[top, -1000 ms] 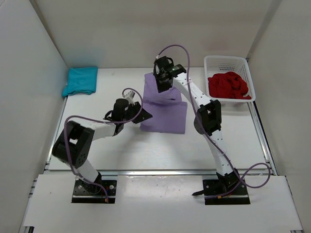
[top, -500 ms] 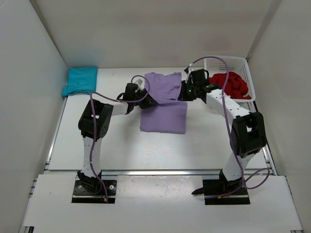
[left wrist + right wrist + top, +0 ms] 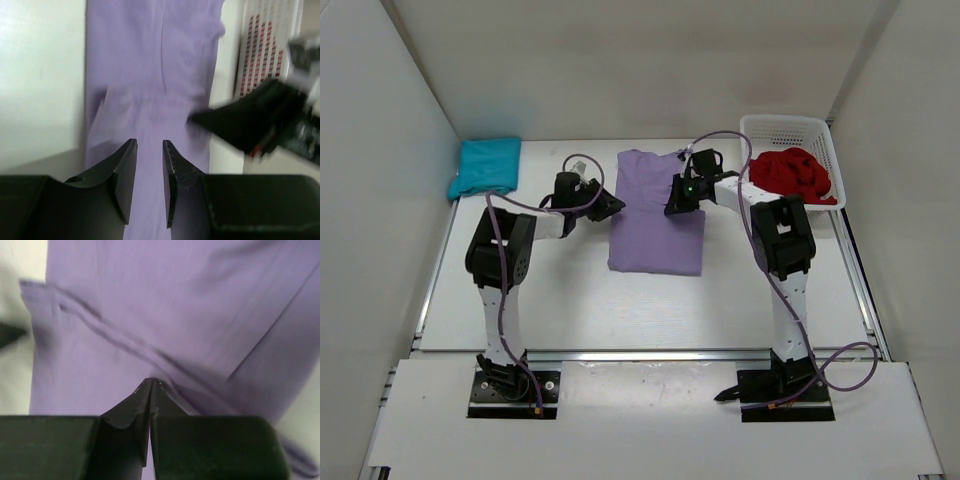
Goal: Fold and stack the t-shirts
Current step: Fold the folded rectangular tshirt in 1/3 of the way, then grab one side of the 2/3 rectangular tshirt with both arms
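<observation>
The near edge of the t-shirt needs to be folded away from me by both grippers, so my left gripper will next grab the lavender t-shirt [image 3: 652, 235] by the near-edge corner on that gripper's side.
A lavender t-shirt [image 3: 652, 235] lies flat as a long strip in the middle of the table. My left gripper [image 3: 616, 206] sits low at its left edge. In the left wrist view that gripper [image 3: 150, 142] is open, and purple cloth [image 3: 150, 60] shows behind the gap. My right gripper [image 3: 672, 207] rests on the shirt's right side. In the right wrist view it [image 3: 151, 381] is shut, with the cloth [image 3: 165, 300] puckered at its tips. A folded teal t-shirt [image 3: 485, 166] lies at the far left corner. A red t-shirt [image 3: 790, 175] is bunched in the basket.
The white lattice basket [image 3: 790, 122] stands at the far right corner, close behind the right arm. White walls enclose the table on the left, back and right. The right gripper [image 3: 250, 122] shows blurred in the left wrist view, beside the basket [image 3: 260, 50].
The upper part of the lavender shirt stayed in place and still lies flat on the table. Both grippers then moved left, the right one over the shirt. The left jaws have widened and let go.
</observation>
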